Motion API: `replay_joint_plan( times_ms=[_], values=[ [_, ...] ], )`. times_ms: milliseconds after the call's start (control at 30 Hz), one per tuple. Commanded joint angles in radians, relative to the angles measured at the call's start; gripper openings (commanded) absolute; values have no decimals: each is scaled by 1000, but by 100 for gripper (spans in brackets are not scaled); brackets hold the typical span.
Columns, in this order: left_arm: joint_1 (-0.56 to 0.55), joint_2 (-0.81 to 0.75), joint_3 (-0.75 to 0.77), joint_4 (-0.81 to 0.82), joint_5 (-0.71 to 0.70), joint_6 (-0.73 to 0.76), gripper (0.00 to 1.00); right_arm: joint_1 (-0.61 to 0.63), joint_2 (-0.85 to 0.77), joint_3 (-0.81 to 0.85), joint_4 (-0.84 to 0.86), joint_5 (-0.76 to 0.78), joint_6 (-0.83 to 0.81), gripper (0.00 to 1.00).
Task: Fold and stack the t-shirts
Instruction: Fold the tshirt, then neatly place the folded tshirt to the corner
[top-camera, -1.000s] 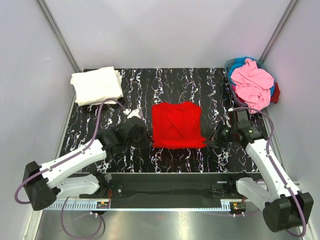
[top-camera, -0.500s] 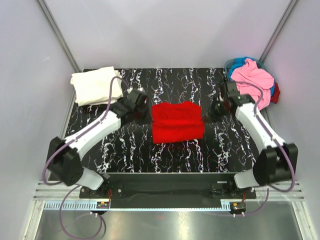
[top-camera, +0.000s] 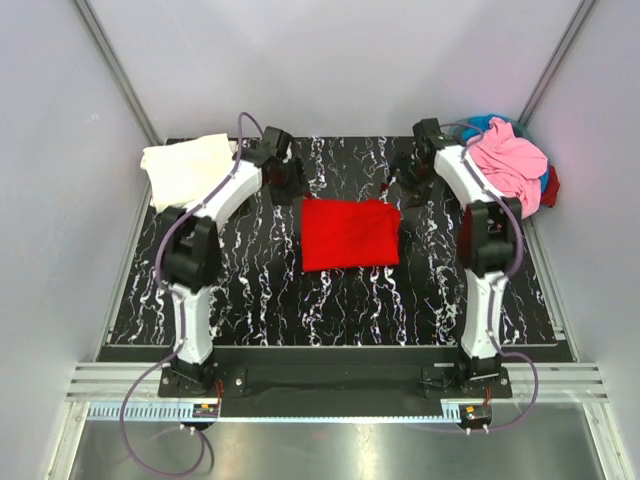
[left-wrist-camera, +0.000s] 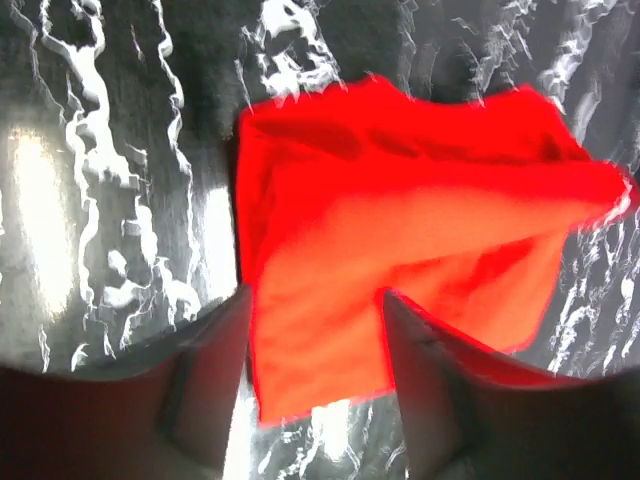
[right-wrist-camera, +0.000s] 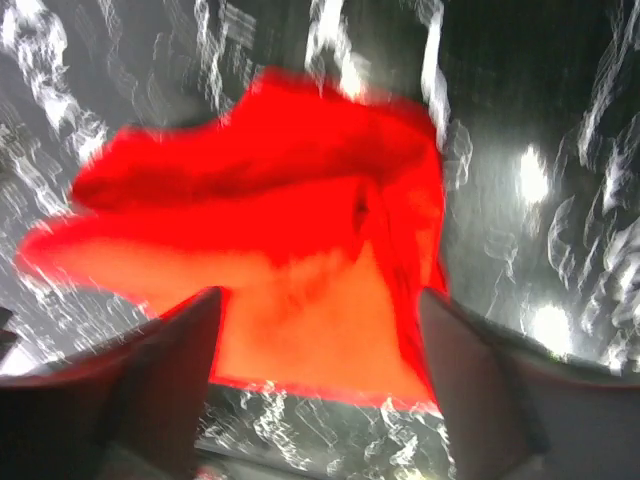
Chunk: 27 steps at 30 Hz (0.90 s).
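I will next grab the folded red t-shirt's far corner (top-camera: 307, 203) (left-wrist-camera: 256, 124) nearest the cream-white t-shirt with my left gripper. Then I will stack the red t-shirt flat on top.
A bright red t-shirt (top-camera: 350, 232) lies folded into a flat rectangle in the middle of the black marbled table (top-camera: 250, 300). My left gripper (top-camera: 291, 186) hangs open just beyond the shirt's far left corner. My right gripper (top-camera: 397, 186) hangs open just beyond its far right corner. In the left wrist view the red t-shirt (left-wrist-camera: 400, 210) lies below the spread fingers (left-wrist-camera: 215, 370) of the left gripper (left-wrist-camera: 315, 298). In the right wrist view the red t-shirt (right-wrist-camera: 300, 230) shows between the wide-apart fingers (right-wrist-camera: 470, 380) of the right gripper (right-wrist-camera: 320, 296). A folded cream-white t-shirt (top-camera: 190, 170) sits at the far left.
A basket (top-camera: 456, 140) at the far right corner holds a heap of pink (top-camera: 510, 165), blue and dark red shirts. Grey walls with metal rails close in the table on three sides. Both arms stretch far over the table.
Both arms swept from the near side to the far side, carrying the red shirt's near edge over and halving it. Both grippers, shut before, have opened.
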<state>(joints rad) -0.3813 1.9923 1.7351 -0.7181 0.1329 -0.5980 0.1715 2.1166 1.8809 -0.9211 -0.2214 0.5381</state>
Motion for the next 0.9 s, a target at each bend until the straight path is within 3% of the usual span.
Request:
replay_joint_plan(
  times_ms=[0, 67, 167, 300, 500, 700, 867],
  values=[
    [77, 212, 191, -58, 143, 46, 64, -41, 188, 243, -93, 34, -47, 94],
    [100, 287, 280, -61, 166, 55, 67, -58, 250, 417, -180, 71, -41, 96],
    [107, 252, 284, -49, 169, 75, 75, -67, 237, 422, -182, 100, -35, 97],
    [110, 140, 169, 40, 163, 67, 80, -69, 4, 112, 8, 105, -23, 97],
    [110, 36, -64, 178, 195, 58, 80, -75, -159, -291, 232, -48, -30, 96],
    [110, -3, -281, 370, 286, 47, 80, -76, -193, -460, 439, -228, -32, 79],
    [108, 49, -325, 443, 333, 41, 77, -75, -263, -656, 609, -317, -24, 76]
  ],
)
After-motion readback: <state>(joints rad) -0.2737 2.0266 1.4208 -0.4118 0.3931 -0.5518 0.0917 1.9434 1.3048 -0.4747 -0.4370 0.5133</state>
